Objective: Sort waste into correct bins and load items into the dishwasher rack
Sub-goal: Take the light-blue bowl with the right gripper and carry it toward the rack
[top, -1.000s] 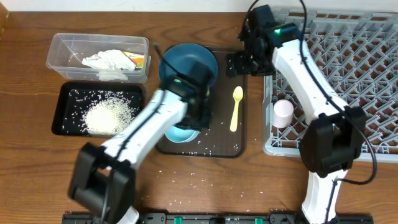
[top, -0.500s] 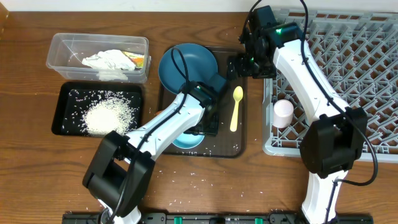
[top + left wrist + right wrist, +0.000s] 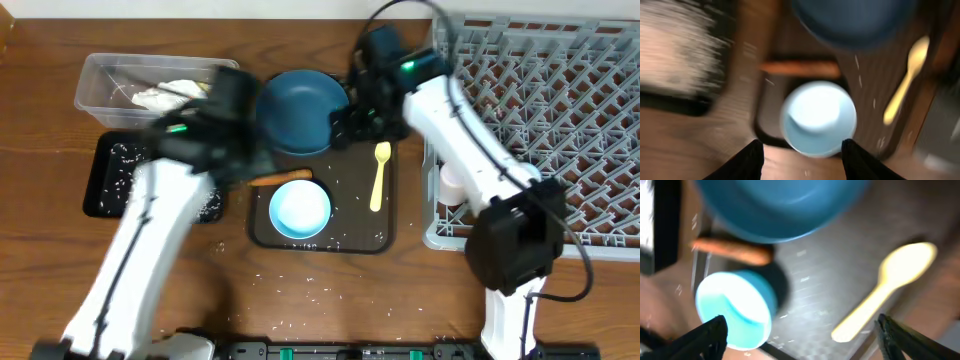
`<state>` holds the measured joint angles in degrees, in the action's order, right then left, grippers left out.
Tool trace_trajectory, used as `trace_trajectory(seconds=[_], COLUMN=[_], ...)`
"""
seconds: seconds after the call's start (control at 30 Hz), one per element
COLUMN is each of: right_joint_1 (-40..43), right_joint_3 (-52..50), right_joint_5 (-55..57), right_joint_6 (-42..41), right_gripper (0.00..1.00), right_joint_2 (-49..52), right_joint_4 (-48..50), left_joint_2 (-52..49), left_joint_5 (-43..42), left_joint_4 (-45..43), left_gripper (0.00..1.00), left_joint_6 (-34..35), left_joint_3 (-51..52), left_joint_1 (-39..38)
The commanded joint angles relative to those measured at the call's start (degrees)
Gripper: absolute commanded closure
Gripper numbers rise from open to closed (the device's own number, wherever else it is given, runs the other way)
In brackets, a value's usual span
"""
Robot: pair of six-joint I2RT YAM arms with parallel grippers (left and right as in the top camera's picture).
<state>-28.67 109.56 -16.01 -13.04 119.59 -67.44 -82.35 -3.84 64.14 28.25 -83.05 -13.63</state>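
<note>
I should grab the pale blue bowl with my right gripper by its rim on the side facing the yellow spoon, to load it into the dishwasher rack.
My left gripper (image 3: 243,150), blurred with motion, hangs open over the table's left half with nothing between its fingers (image 3: 747,160). Just ahead of it the pale blue bowl (image 3: 817,117) (image 3: 300,210) stands on the brown serving tray (image 3: 385,235). A thin orange carrot (image 3: 280,178) (image 3: 800,68) lies behind the bowl, across the tray's left rim. My right gripper (image 3: 345,122) is open wide beside the dark-blue plate (image 3: 300,110) (image 3: 780,205). Its view shows the carrot (image 3: 732,251), the bowl (image 3: 735,310) and the yellow spoon (image 3: 885,292) (image 3: 378,175) below, untouched.
The grey dishwasher rack (image 3: 540,120) fills the right side, with a pink cup (image 3: 453,182) at its left edge, partly behind my right arm. The clear tub (image 3: 120,75) holds a white napkin. The black tray (image 3: 105,185) holds rice. Loose grains dot the front of the table.
My left gripper has opened and swung up and to the left off the bowl. The bowl and carrot now show. My right gripper has moved left toward the plate.
</note>
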Motion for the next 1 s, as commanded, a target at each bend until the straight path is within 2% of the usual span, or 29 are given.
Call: trace_trajectory(seconds=[0.0, 0.03, 0.07, 0.17, 0.27, 0.37, 0.5, 0.53, 0.57, 0.63, 0.77, 0.97], right_joint_1=[-5.27, -6.88, -8.07, -11.34, -13.4, -14.34, -14.47, -14.47, -14.47, -14.36, -13.49, -10.47], right_joint_3=[-2.91, -4.22, -5.35, -10.03, -15.39, -19.8, -23.93, -24.98, -25.2, -25.29, -24.57, -21.09], right_joint_5=[1.38, 2.95, 4.5, 9.55, 9.97, 9.9, 8.15, 7.58, 7.63, 7.61, 7.63, 8.74], right_joint_6=[-3.15, -4.39, -5.7, -10.32, -12.31, -14.4, -14.82, -15.32, -15.63, -15.69, -15.67, -14.97], right_gripper=[0.17, 0.25, 0.28, 0.3, 0.32, 0.41, 0.59, 0.68, 0.71, 0.84, 0.99, 0.99], right_joint_2=[-1.07, -1.07, -1.07, -1.07, -1.07, -1.07, -1.07, -1.07, -1.07, -1.07, -1.22, -4.79], right_joint_4=[0.39, 0.76, 0.9, 2.54, 7.23, 11.52, 15.47, 16.2, 16.26, 16.39, 16.39, 12.98], left_joint_2=[3.34, 4.04, 4.52, 4.9, 4.87, 4.87, 4.87, 4.87, 4.87, 4.87, 4.87, 4.87], left_joint_5=[0.7, 0.7, 0.7, 0.7, 0.76, 1.38, 1.55, 1.55, 1.55, 1.55, 1.55, 1.55], left_joint_4=[0.57, 0.72, 1.01, 2.23, 2.69, 2.69, 2.75, 2.73, 2.73, 2.73, 2.67, 2.64], left_gripper=[0.47, 0.47, 0.47, 0.47, 0.47, 0.47, 0.47, 0.47, 0.47, 0.47, 0.47, 0.47], left_joint_6=[-0.44, -1.09, -1.29, -1.73, -3.61, -3.98, -4.0, -4.0, -4.0, -4.0, -4.0, -4.0], left_joint_3=[-0.57, -0.57, -0.57, -0.55, -0.2, 0.24, 0.39, 0.39, 0.39, 0.39, 0.39, 0.39], left_joint_1=[7.45, 9.53, 11.08, 14.45, 15.82, 15.87, 15.87, 15.87, 15.87, 15.87, 15.87, 15.87])
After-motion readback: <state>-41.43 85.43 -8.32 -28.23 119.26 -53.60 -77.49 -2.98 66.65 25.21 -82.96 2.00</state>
